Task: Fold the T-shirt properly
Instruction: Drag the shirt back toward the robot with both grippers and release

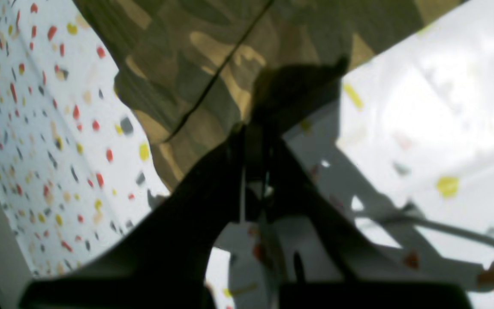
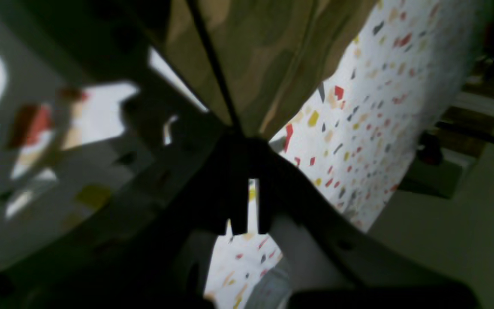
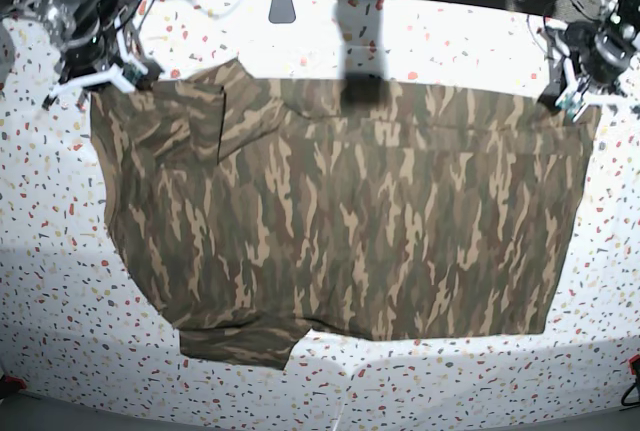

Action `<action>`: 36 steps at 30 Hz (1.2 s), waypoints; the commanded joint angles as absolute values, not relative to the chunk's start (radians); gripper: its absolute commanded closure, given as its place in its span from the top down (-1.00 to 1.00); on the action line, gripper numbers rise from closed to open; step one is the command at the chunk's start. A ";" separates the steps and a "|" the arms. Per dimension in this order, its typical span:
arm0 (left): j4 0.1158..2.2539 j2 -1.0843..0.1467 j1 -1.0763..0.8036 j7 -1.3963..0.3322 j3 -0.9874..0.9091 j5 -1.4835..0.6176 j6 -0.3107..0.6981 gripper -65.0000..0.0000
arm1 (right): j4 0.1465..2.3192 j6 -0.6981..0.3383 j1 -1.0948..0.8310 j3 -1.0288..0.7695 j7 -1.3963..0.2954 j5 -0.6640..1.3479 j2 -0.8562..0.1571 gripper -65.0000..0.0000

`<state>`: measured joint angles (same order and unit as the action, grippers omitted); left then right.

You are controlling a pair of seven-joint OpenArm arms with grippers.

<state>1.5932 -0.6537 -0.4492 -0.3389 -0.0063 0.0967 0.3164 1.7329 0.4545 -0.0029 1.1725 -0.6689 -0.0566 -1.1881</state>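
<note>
A wide part of the tabletop separates the T-shirt's near edge and the grey block, so it's too early to let go. My left gripper should keep holding the T-shirt and drag it about 6 cm back toward my base, until its near edge (image 3: 460,91) lies nearer the block.
The camouflage T-shirt (image 3: 340,211) hangs spread wide in the base view, lifted by two upper corners, with one sleeve low at the front left. My left gripper (image 3: 576,101) is shut on the corner at that view's right. In the left wrist view the dark fingers of my left gripper (image 1: 257,128) pinch the T-shirt (image 1: 212,56). My right gripper (image 3: 130,75) is shut on the corner at the base view's left. Seen from the right wrist, my right gripper (image 2: 242,135) clamps the T-shirt (image 2: 251,51) at a seam.
The white speckled table (image 3: 60,281) lies under the cloth and reaches past it on every side. Black cables and a small grey block (image 3: 283,6) run along the back edge. In the right wrist view, floor and furniture (image 2: 453,141) lie past the table's edge.
</note>
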 commanded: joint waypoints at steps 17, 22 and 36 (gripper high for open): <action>1.716 -0.673 -0.668 -0.329 -0.065 0.115 0.251 -1.00 | 1.827 0.596 -0.203 1.164 -0.822 -0.283 -1.208 -1.00; 1.717 -0.673 -0.671 -0.369 -0.065 0.115 0.251 -1.00 | 1.834 0.622 -0.239 1.164 -0.858 -0.327 -1.207 -1.00; 1.723 -0.660 -0.712 -0.339 -0.065 0.156 0.250 -1.00 | 1.875 0.662 -0.281 1.164 -0.909 -0.400 -1.207 -1.00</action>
<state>1.7134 -0.6479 -0.7010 -0.3359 -0.0586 0.1566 0.2535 1.8618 0.6285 -0.2806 1.1675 -0.9024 -0.3889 -1.1805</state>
